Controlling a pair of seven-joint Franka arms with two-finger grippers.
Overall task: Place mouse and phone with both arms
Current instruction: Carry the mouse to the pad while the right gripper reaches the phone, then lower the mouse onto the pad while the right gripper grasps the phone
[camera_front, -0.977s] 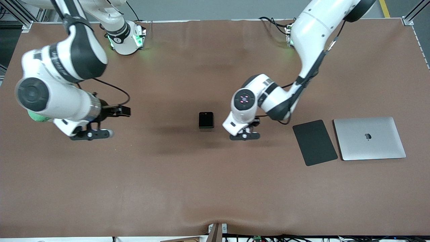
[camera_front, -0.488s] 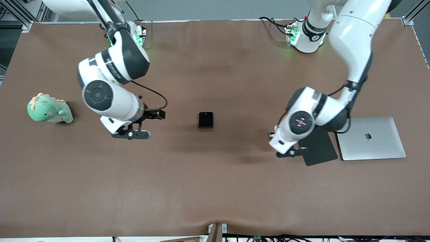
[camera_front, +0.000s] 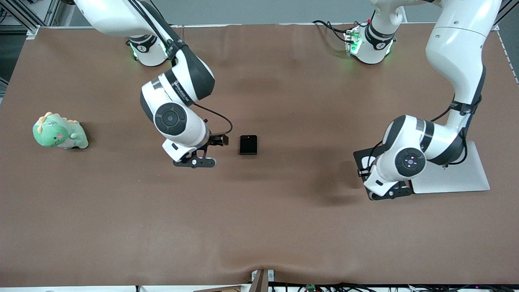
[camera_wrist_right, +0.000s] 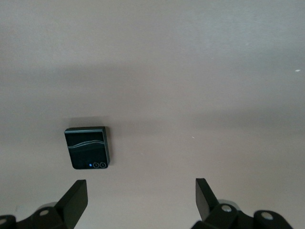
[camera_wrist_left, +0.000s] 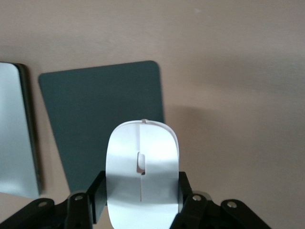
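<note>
The white mouse [camera_wrist_left: 142,171] hangs over the edge of the dark pad in the left wrist view, so my left gripper needs to keep holding it and it is too early to release. I should first lower the mouse about 7 cm and move it about 6 cm across, farther over the pad.
The white mouse [camera_wrist_left: 142,171] is clamped between the fingers of my left gripper [camera_wrist_left: 142,196], which is shut on its sides. In the front view that left gripper [camera_front: 390,194] hangs over the dark grey pad's [camera_front: 361,156] edge nearest the front camera, and the wrist hides the mouse there. The black phone [camera_front: 248,144] lies flat at mid-table. My right gripper [camera_front: 194,162] hovers open just beside it, toward the right arm's end. In the right wrist view the phone [camera_wrist_right: 88,147] lies off to one side of the open right gripper [camera_wrist_right: 140,198], outside its jaws.
A silver laptop [camera_front: 460,178] lies shut beside the pad at the left arm's end, partly covered by the left arm. In the left wrist view the pad [camera_wrist_left: 100,124] and the laptop's edge [camera_wrist_left: 14,138] lie below the mouse. A green plush dinosaur [camera_front: 58,132] sits at the right arm's end.
The left arm carried the mouse from beside the phone to over the pad. The right arm swung in from its end of the table to beside the phone, uncovering the plush.
</note>
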